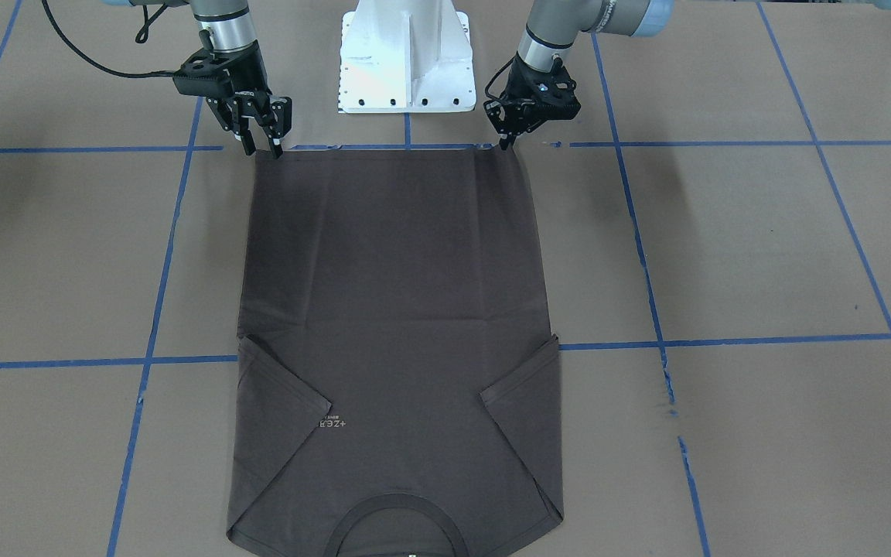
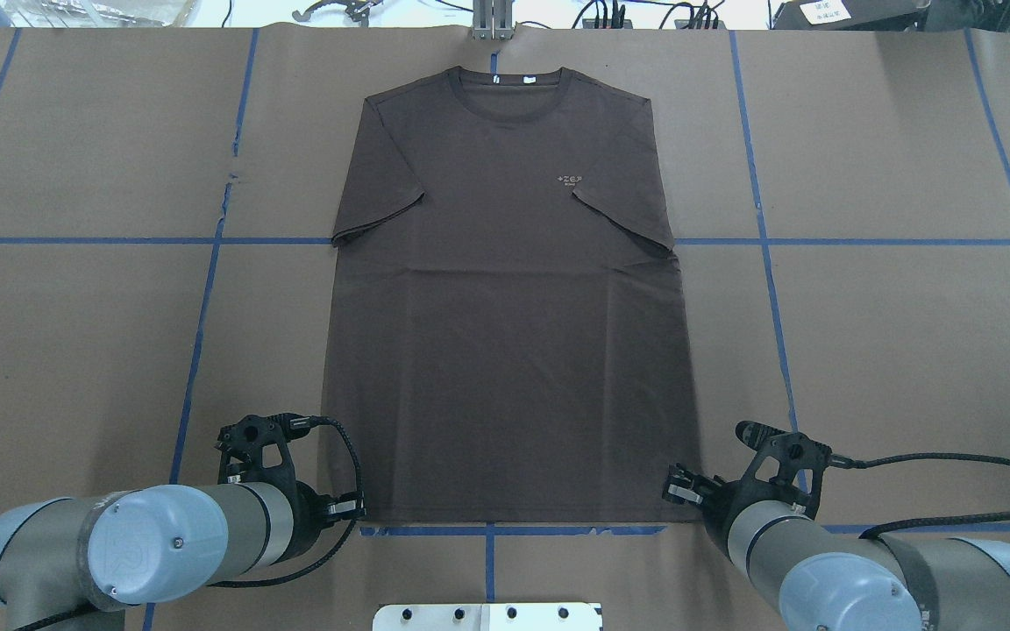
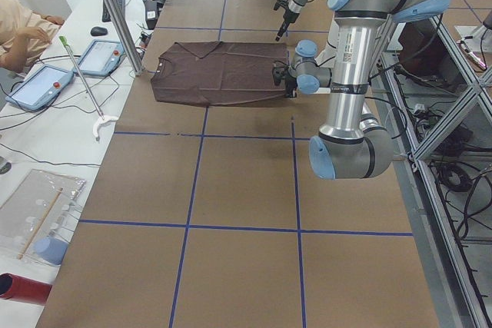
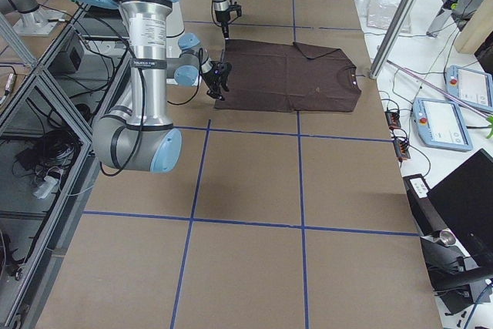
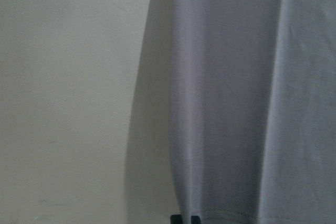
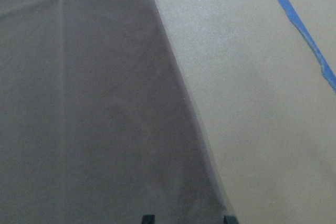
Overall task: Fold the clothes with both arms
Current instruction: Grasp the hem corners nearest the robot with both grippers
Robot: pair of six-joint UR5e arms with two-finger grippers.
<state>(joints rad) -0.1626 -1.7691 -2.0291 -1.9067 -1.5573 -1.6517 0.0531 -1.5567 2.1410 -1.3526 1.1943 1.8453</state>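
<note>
The T-shirt [image 1: 399, 309] is lying flat and wide, so my right gripper will next pinch its hem corner [image 1: 271, 156], where the cloth ends.
The dark brown-grey T-shirt [image 1: 399, 309] lies flat and face up on the brown paper, with its neck at the far side from me [image 2: 505, 350] and both sleeves folded in over the chest. My left gripper [image 1: 505, 143] is shut on the hem's corner on my left [image 2: 356, 510]. In the left wrist view its tips [image 5: 185, 219] sit close together at the cloth's edge [image 5: 236, 103]. My right gripper [image 1: 264, 148] is open at the other hem corner [image 2: 676, 489]. In the right wrist view [image 6: 188, 219] its tips stand wide apart, either side of the shirt's edge [image 6: 94, 103].
The white pedestal base [image 1: 407, 62] stands just behind the hem, between the arms. Blue tape lines [image 1: 724, 340] cross the brown paper. A metal post [image 2: 492, 17] stands at the far edge near the collar. Pendants [image 3: 100, 55] lie on the side table.
</note>
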